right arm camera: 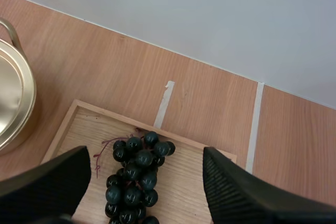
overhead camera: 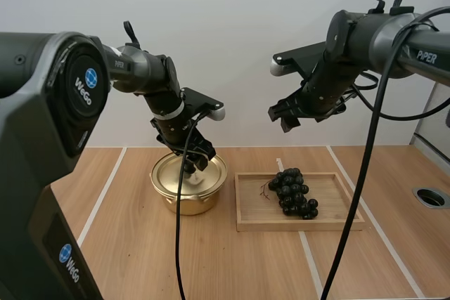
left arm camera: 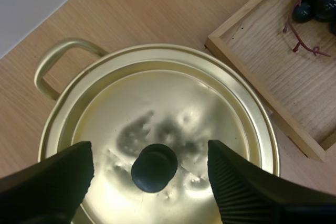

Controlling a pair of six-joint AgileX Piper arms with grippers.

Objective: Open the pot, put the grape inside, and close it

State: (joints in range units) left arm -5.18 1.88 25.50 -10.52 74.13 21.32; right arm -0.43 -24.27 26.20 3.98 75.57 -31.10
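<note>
My left gripper grabs the lid by the narrow black knob [left arm camera: 154, 168] next, since the lid is wider than my open fingers.
A gold pot [overhead camera: 188, 186] with its lid [left arm camera: 157, 124] on stands left of the wooden tray [overhead camera: 246, 223]. My left gripper [overhead camera: 199, 157] hovers open just over the lid, its fingers [left arm camera: 50, 182] either side of the black knob [left arm camera: 154, 167] and apart from it. A bunch of dark grapes [overhead camera: 294, 192] lies in the tray [right arm camera: 79, 124]. My right gripper [overhead camera: 281, 114] hangs open high above the grapes [right arm camera: 135, 174], nothing between its fingers [right arm camera: 247, 192].
The pot's side handle [left arm camera: 58, 61] sticks out toward the wall. The tray's corner [left arm camera: 220, 43] lies close beside the pot. White tape lines [overhead camera: 102, 198] run across the wooden table. A round grommet hole [overhead camera: 430, 197] sits at the far right.
</note>
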